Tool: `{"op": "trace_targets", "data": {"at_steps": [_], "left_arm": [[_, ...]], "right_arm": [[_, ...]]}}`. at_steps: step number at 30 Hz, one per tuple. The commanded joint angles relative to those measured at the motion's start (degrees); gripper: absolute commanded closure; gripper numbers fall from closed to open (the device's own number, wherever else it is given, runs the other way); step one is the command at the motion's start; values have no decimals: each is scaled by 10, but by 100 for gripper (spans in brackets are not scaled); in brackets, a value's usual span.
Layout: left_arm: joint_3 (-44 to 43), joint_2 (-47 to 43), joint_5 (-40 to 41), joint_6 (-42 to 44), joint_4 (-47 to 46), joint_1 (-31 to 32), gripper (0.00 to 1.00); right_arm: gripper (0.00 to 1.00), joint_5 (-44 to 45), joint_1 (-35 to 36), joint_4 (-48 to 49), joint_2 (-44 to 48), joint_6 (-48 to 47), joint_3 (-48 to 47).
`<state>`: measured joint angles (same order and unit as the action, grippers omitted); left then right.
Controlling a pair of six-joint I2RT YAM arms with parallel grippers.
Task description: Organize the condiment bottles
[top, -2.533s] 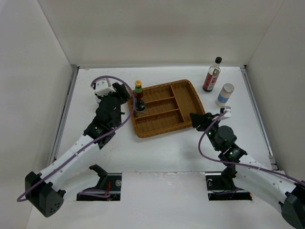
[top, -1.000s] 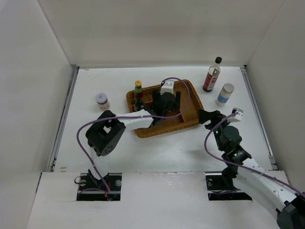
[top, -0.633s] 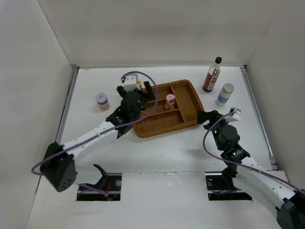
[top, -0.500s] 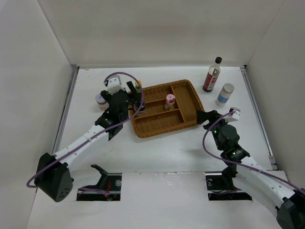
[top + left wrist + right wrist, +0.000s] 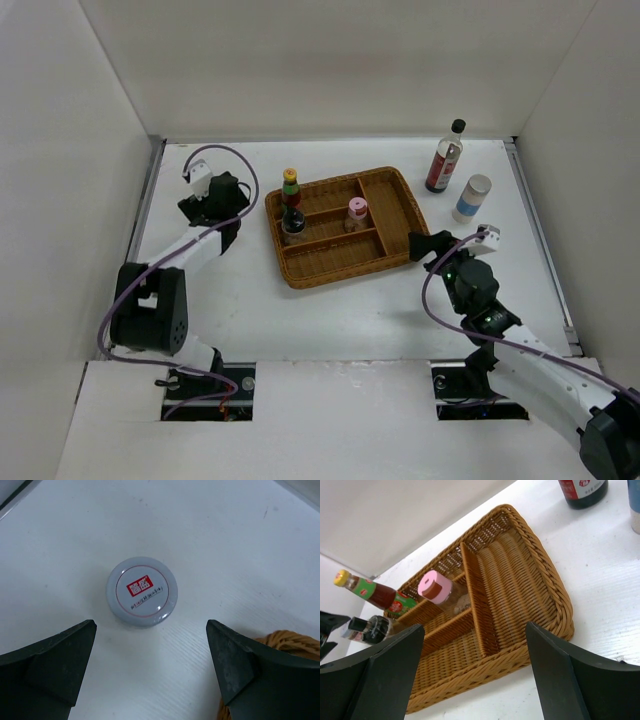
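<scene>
The left gripper isn't ready to close on the short jar's lid and should move about 4 cm down and about 2 cm outward first. The lid is beyond the gripper's fingers, so they would miss it if they closed now.
The short jar, with its red-and-white lid, stands on the table. My left gripper hangs open above it, the lid lying just ahead of the fingertips; in the top view the left gripper hides the jar. The yellow-capped bottle and the pink-lidded jar stand in the wicker tray. At the back right, the tall dark bottle and the white shaker are on the table. My right gripper is open and empty beside the tray's right rim.
White walls close in the table at the left, back and right. The tray's corner sits just right of my left fingers. In the right wrist view, the tall bottle and the shaker stand beyond the tray.
My left arm has swung from the tray to the far left and now hangs over the short jar. The pink-lidded jar has been set down in the tray. The right arm has hardly moved.
</scene>
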<state>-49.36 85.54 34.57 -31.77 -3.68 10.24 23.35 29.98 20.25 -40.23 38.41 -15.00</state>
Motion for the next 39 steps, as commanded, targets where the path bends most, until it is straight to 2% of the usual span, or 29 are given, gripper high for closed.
{"op": "trace_targets", "data": {"at_steps": [1, 12, 15, 17, 19, 20, 22, 29, 35, 39], "left_arm": [[-52, 29, -18, -11, -20, -20, 7], [-79, 111, -42, -8, -34, -50, 13], [-72, 114, -44, -8, -43, -49, 23], [-65, 111, -42, -7, -51, -50, 38], [-62, 104, -42, -8, -51, -50, 49], [-51, 85, -37, -9, -54, -48, 57], [-18, 40, -14, -7, -80, -34, 62], [91, -167, 26, 0, -70, 69, 64], [126, -337, 45, 0, 79, 190, 66], [116, -380, 46, -5, 165, 267, 66]], "right_arm": [[11, -10, 1, 34, -2, 3, -8], [9, -17, 0, 37, 16, 3, 0], [9, -22, 0, 37, 15, 3, -2], [9, -20, 0, 37, 8, 2, -5], [9, -21, 0, 37, 4, 2, -5], [9, -22, 0, 37, 4, 3, -5], [9, -21, 0, 37, 11, 2, -5], [9, -21, 0, 35, 15, 1, -4], [9, -22, 0, 34, 10, 1, -6], [9, -14, 0, 32, 23, -3, -4]]}}
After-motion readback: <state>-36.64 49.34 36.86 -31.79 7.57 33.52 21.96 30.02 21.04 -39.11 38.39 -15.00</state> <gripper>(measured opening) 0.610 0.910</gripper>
